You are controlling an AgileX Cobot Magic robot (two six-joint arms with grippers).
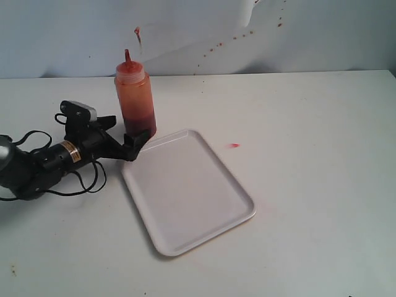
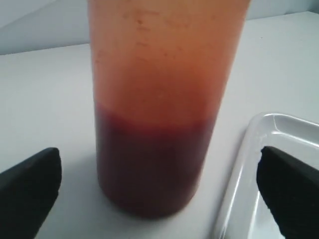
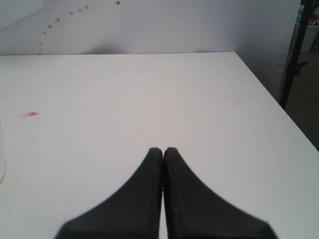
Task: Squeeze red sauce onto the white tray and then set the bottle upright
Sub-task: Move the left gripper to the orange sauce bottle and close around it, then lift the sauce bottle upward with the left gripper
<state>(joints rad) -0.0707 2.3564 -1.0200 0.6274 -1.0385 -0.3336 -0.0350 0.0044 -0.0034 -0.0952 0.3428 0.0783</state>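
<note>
My left gripper isn't ready to close on the bottle yet. Its fingers stop short, so it should move toward the bottle's dark lower part [image 1: 140, 121] first.
The bottle [image 1: 135, 102] stands upright on the table at the far left corner of the white tray [image 1: 185, 192]. Dark red sauce [image 1: 140, 119] fills its lower part, under a paler orange wall and a red nozzle. My left gripper [image 1: 130, 133] is low at the bottle's base and open. In the left wrist view the bottle [image 2: 159, 99] rises between the two black fingers [image 2: 30, 189], with a gap on each side, and the tray's rim [image 2: 249, 144] runs past one finger. My right gripper [image 3: 163, 150] is shut on nothing over bare table; it is out of the exterior view.
A small pinkish-red speck [image 1: 233, 145] lies on the table right of the tray, also seen as the speck [image 3: 31, 114] in the right wrist view. Red spatter dots mark the back wall [image 1: 216, 46]. The table's right edge [image 3: 279, 114] drops off near the right gripper.
</note>
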